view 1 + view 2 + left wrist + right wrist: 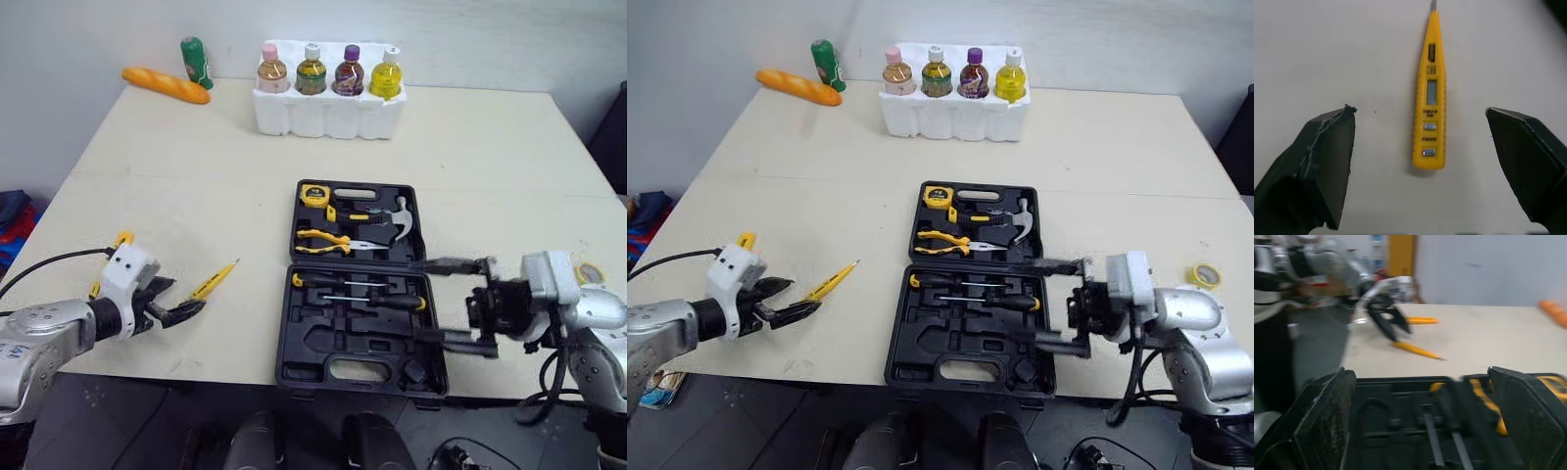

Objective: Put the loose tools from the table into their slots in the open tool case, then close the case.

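My left gripper should next take hold of the tester pen's wide rear end [200,293], where the sides are straight, because the front narrows to a metal point [233,264].
A yellow tester pen [215,281] lies on the table left of the open black tool case [294,362], tip pointing away from me. My left gripper [181,299] is open just short of the pen's butt end, and in the left wrist view the pen [1429,98] lies between and beyond the two fingers [1327,156]. The case holds a tape measure [313,194], a hammer [397,220], pliers [323,240] and screwdrivers [358,286]. My right gripper [421,300] is open and empty over the case's right side.
A white foam rack [328,116] with several bottles stands at the back of the table. A bread loaf [165,84] and a green bottle [197,62] lie at the back left. A yellow tape roll [590,272] sits by the right edge.
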`<state>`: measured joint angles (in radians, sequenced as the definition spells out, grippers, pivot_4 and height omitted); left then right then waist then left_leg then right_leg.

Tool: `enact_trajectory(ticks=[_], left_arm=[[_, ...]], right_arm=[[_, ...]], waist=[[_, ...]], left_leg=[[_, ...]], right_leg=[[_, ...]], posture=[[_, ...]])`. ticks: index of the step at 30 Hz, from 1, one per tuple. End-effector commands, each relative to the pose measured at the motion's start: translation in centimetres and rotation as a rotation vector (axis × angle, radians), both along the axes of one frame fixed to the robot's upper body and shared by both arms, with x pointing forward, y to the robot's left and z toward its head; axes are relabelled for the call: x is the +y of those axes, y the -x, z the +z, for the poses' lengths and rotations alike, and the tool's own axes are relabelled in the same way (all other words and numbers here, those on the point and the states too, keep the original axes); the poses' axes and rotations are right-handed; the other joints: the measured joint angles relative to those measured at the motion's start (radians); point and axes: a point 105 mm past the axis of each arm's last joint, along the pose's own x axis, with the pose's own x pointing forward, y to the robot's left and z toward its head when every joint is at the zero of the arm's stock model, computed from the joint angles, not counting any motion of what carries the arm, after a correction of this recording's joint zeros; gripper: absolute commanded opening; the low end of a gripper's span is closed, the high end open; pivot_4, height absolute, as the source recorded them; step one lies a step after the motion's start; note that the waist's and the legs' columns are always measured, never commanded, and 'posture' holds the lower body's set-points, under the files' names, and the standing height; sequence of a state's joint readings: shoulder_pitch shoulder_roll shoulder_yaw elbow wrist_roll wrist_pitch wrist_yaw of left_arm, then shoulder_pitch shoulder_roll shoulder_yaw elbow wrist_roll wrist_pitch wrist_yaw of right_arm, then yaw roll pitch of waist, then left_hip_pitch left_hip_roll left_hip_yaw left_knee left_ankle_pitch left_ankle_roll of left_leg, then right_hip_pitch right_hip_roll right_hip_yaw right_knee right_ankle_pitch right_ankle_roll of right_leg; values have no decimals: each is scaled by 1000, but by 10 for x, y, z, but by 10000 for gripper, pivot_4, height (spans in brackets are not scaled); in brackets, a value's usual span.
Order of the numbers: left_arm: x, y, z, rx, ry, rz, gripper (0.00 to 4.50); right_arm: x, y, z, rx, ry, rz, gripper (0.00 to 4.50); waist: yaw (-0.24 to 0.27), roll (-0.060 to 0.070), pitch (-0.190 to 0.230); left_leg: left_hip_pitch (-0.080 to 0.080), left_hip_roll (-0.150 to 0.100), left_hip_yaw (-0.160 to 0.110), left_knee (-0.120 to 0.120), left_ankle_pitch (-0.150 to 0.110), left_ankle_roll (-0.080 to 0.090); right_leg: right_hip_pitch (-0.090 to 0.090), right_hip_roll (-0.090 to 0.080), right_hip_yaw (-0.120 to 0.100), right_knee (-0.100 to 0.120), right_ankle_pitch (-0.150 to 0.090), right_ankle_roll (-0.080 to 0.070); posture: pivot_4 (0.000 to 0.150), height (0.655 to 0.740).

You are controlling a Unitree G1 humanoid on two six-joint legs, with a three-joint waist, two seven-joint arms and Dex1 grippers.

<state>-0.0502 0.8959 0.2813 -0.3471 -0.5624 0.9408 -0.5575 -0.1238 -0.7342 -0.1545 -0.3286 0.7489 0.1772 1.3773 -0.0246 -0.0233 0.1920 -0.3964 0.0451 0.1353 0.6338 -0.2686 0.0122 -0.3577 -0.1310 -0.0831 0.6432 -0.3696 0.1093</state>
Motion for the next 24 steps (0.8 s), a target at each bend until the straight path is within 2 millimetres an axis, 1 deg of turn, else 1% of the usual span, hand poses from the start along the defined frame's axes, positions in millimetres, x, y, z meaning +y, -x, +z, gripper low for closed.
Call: enact_trajectory(ticks=[1,5,9,11,14,15,16,18,20,21,22,24], left_arm=[[-12,-3,2,15,-22,-58,45000],[-14,-8,-5,23,-73,-82,45000],[-23,-3,-17,78,-94,-122,45000],[-24,-5,-21,79,-90,-113,45000],[-29,-5,-27,93,-63,-131,37311],[-29,-3,-30,109,-67,-139,32806],[-28,-2,-32,113,-70,-139,29542],[-26,-5,-31,93,-69,-125,19973],[-25,-10,-28,59,-62,-107,11911],[-25,-11,-27,45,-53,-97,6964],[-25,-13,-26,33,-44,-89,5312],[-25,-14,-23,9,-29,-101,5346]], right_arm=[[5,7,1,-29,22,57,44765],[3,2,-10,-54,62,39,44765],[2,-5,-9,-86,39,-19,44765],[2,-7,-12,-98,38,-46,44765],[0,-6,-15,-111,46,-72,45000],[-1,-7,-16,-114,48,-79,45000],[-2,-7,-16,-112,50,-83,45000],[-5,-7,-17,-74,65,-94,45000],[-10,-7,-16,-48,72,-113,45000],[-14,-7,-15,-43,81,-119,45000],[-17,-7,-15,-43,94,-122,45000],[-21,-7,-15,-49,117,-129,45000]], waist=[[0,-1,0],[-2,-1,0],[0,0,0],[0,0,0],[8,0,0],[10,0,0],[12,0,0],[17,0,0],[21,0,0],[21,0,0],[23,0,0],[26,0,0]], left_leg=[[0,0,0,0,0,0],[0,0,0,0,0,-1],[0,0,0,0,1,-1],[1,0,0,1,1,-1],[2,0,1,1,1,-1],[2,0,1,1,1,-1],[2,0,1,1,0,-1],[3,0,3,1,0,0],[4,0,4,1,0,0],[4,0,4,1,0,0],[5,0,5,0,0,0],[6,0,5,1,0,1]], right_leg=[[0,0,0,0,0,0],[0,0,0,0,0,0],[-1,0,0,1,0,0],[0,0,0,1,0,0],[1,0,1,1,0,0],[1,0,1,1,0,0],[1,0,1,1,0,0],[1,0,3,1,0,0],[1,0,4,1,0,0],[1,0,4,1,0,0],[1,0,5,1,0,0],[2,-1,5,1,0,0]], posture=[[1500,7400],[1500,7400],[1500,7400],[1500,7400],[1500,7400],[1500,7400],[1500,7400],[1500,7400],[1500,7400],[1500,7400],[1500,7400],[1500,7400]])
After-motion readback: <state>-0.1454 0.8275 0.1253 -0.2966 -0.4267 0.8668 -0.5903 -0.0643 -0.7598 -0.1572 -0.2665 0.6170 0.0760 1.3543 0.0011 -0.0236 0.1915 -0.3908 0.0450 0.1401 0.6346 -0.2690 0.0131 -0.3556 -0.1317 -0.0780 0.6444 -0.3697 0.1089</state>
